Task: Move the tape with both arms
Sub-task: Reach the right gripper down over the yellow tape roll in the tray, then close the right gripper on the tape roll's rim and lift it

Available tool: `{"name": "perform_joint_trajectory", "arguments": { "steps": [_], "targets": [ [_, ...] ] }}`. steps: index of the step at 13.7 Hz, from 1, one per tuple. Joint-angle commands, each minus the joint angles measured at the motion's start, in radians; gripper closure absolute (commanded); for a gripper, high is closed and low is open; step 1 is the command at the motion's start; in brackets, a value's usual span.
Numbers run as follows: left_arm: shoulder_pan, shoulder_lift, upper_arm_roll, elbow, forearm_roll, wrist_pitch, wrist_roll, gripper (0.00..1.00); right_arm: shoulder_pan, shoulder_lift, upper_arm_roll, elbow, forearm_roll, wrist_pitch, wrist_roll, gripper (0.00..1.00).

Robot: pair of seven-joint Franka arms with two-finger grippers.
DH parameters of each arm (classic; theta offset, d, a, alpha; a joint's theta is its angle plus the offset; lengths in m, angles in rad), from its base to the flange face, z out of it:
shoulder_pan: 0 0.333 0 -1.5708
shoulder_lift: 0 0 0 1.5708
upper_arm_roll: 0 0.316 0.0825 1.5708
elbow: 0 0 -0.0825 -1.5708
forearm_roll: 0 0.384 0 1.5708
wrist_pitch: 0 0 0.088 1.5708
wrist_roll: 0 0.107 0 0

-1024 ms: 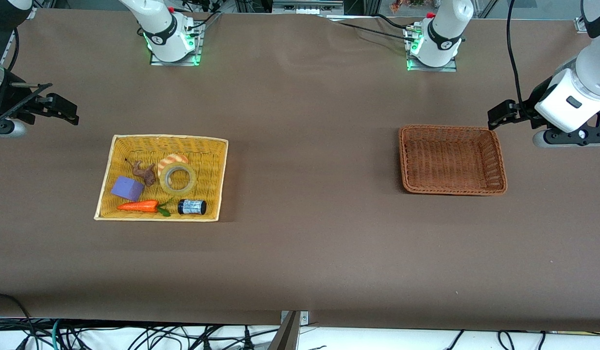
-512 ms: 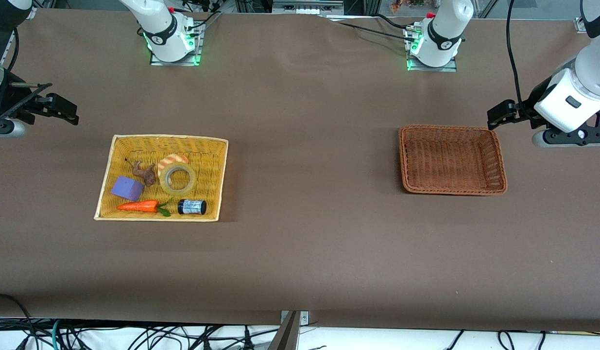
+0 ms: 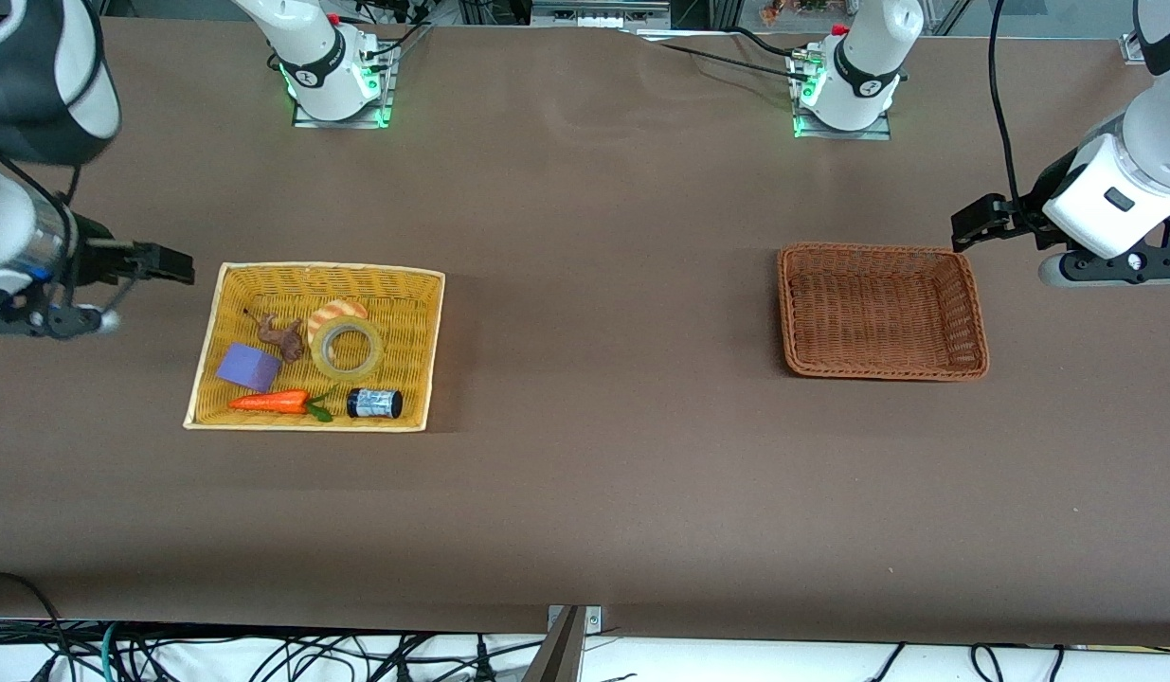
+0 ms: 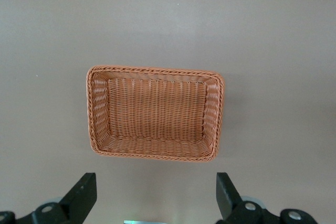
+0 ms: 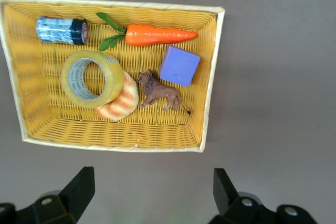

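Note:
My right gripper is to grab the tape next by its ring's side point(image 3: 369, 352) point(image 5: 112, 77), to transfer it out of the yellow basket.
The tape point(image 3: 375, 352), a yellowish ring with a pale grey core, lies flat in the yellow basket point(image 3: 425, 350), touching the orange-striped croissant toy point(image 3: 338, 309). It also shows in the right wrist view point(image 5: 112, 74). My right gripper point(image 3: 172, 263) is open and empty, in the air just outside the yellow basket's rim toward the right arm's end of the table; in the right wrist view point(image 5: 152, 177) the basket fills only the upper left part of the frame. My left gripper point(image 3: 982, 223) is open and empty, in the air beside the empty brown basket point(image 3: 968, 313); it also shows in its own wrist view point(image 4: 155, 182).
The yellow basket also holds a brown lion toy point(image 3: 281, 333), a purple block point(image 3: 248, 367), a carrot toy point(image 3: 270, 402) and a small black can point(image 3: 374, 403) lying just nearer the camera than the tape. The brown basket point(image 4: 100, 108) is empty. Bare brown table lies between the baskets.
My right arm has swung in toward the yellow basket, and its gripper is now close to the basket's rim. The left arm and the objects have not moved.

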Motion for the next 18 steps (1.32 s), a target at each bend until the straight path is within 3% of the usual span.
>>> {"name": "perform_joint_trajectory", "arguments": {
  "steps": [1, 5, 9, 18],
  "targets": [
    [0.043, 0.014, -0.001, 0.012, 0.004, -0.013, 0.012, 0.00, 0.027, 0.040, 0.011, -0.070, -0.002, 0.121, 0.034, 0.00],
    [0.072, 0.033, -0.001, 0.011, 0.005, -0.009, 0.013, 0.00, 0.064, 0.074, 0.011, -0.320, -0.008, 0.489, 0.071, 0.00],
    [0.074, 0.036, -0.005, 0.012, 0.005, -0.009, 0.013, 0.00, 0.116, 0.118, 0.009, -0.340, -0.022, 0.561, 0.120, 0.00],
    [0.074, 0.034, -0.007, 0.012, 0.005, -0.012, 0.012, 0.00, 0.117, 0.197, 0.009, -0.406, -0.023, 0.761, 0.118, 0.00]
  ]
}}
